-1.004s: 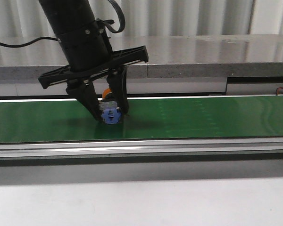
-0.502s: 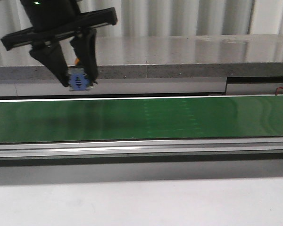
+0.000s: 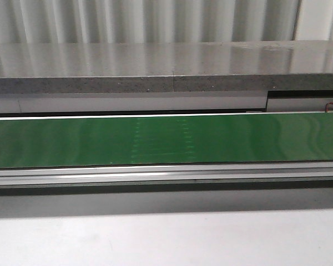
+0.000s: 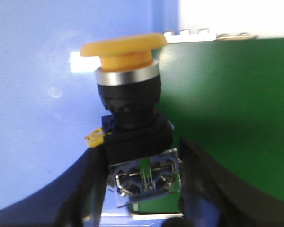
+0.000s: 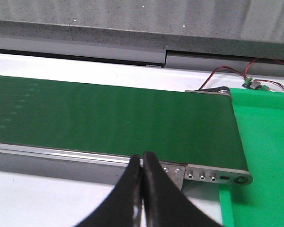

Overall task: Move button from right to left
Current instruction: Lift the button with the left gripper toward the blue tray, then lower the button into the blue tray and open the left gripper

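Note:
The left gripper should keep holding the button, as the button's boxy body (image 4: 146, 177) hangs high above the blue surface and overlaps the belt's edge in the left wrist view. The gripper should first go about 11 cm down and about 9 cm across, away from the belt and over the blue tray, and only then open to let go of the button.
The button (image 4: 130, 104) has a yellow-orange cap, a dark collar and a blue-grey boxy body with a green mark. It shows only in the left wrist view. My left gripper (image 4: 142, 189) is shut on its body, one black finger on each side, and holds it over a blue surface (image 4: 38, 94) beside the green belt (image 4: 227, 104). My right gripper (image 5: 142, 163) is shut and empty, near the front rail of the belt (image 5: 109, 118). Neither gripper shows in the front view.
The green conveyor belt (image 3: 166, 138) runs across the front view, with a metal rail (image 3: 166, 174) in front and a grey ledge (image 3: 166, 66) behind. In the right wrist view a green tray (image 5: 265, 156) adjoins the belt's end, with wires (image 5: 246, 80) behind.
My left gripper lifted the button off the belt, carried it up and to the left, and has left the front view.

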Robot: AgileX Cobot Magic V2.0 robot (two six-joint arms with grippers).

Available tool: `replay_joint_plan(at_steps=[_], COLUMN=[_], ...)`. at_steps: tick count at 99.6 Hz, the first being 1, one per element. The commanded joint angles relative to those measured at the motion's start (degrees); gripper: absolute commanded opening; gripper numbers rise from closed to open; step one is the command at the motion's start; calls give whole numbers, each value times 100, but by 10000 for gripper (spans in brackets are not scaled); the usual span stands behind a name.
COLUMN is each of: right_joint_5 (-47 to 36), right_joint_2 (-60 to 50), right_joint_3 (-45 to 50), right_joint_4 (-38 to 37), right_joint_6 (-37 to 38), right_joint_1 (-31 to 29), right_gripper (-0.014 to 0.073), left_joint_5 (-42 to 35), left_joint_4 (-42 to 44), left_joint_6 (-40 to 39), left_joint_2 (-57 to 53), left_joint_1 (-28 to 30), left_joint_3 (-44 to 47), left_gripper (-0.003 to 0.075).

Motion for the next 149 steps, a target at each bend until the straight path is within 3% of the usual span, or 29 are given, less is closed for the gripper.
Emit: replay_joint_plan(at_steps=[1,38,91,100,111,120,134,149], right_joint_5=[-458,-458,-458,-458,-458,-458,-458,-458], right_joint_2=[47,47,47,47,47,47,47,47], right_joint_3=[-153,-153,-153,-153,-153,-153,-153,-153], right_joint_4=[-33,-33,-33,-33,-33,-33,-33,-33], right_joint_6=[-62,-62,-62,-62,-62,-62,-62,-62], right_joint_1=[1,1,1,1,1,1,1,1], right_gripper=[-67,-67,-67,-67,-67,-67,-67,-67], left_joint_5=[-17,-479,-712,-687,-678,-715,-752,-1111], left_joint_4=[0,0,243,315,361,389,322,-172], left_joint_6=[151,151,691,827,860,860,849,849], left_joint_2=[-305,286,1368,1391,1391,1391,1356,946], left_joint_1=[218,1108,1114,1114,1114,1114,1114,1114], left_joint_3=[-163,-163,-163,-163,-163,-163,-163,-163], left_gripper=[144,144,150,225,454,546,516,417])
